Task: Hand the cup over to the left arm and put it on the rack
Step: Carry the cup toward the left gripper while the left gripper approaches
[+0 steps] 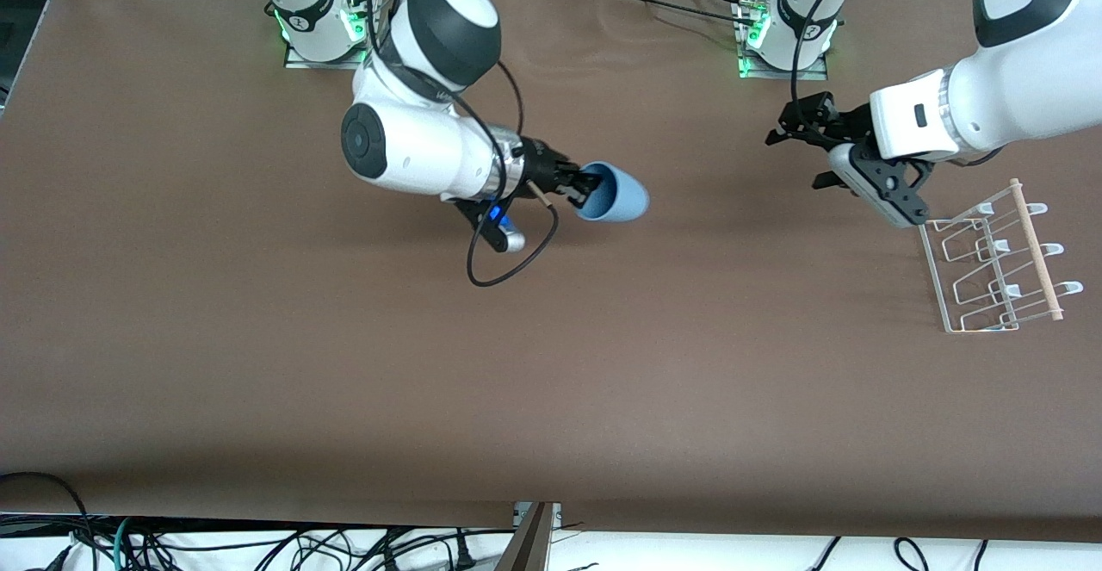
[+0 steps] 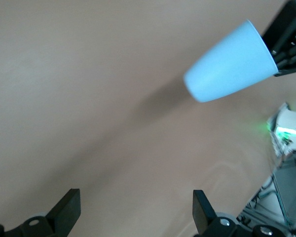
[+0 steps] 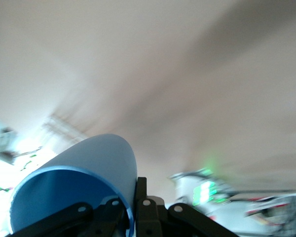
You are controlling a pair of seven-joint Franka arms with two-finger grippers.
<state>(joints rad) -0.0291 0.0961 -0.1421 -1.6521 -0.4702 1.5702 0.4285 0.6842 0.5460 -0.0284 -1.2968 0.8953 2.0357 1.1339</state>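
Note:
My left gripper needs to receive the cup for the rack (image 1: 994, 265), so it should next grab the light-blue cup by its base end (image 1: 632, 199).
My right gripper (image 1: 588, 190) is shut on the rim of the light-blue cup (image 1: 618, 195) and holds it on its side above the middle of the table, its base pointing toward the left arm. In the right wrist view the cup's wall (image 3: 98, 158) sits pinched between the fingers (image 3: 140, 190), one inside the rim and one outside. My left gripper (image 1: 796, 147) is open and empty in the air, apart from the cup and above the table near the rack (image 1: 994, 265). The left wrist view shows the cup (image 2: 232, 61) ahead of its spread fingertips (image 2: 69, 210).
The white wire rack with a wooden dowel (image 1: 1036, 248) stands at the left arm's end of the table. The arms' bases (image 1: 323, 24) stand along the table's edge farthest from the front camera. A black cable (image 1: 516, 261) loops under the right wrist.

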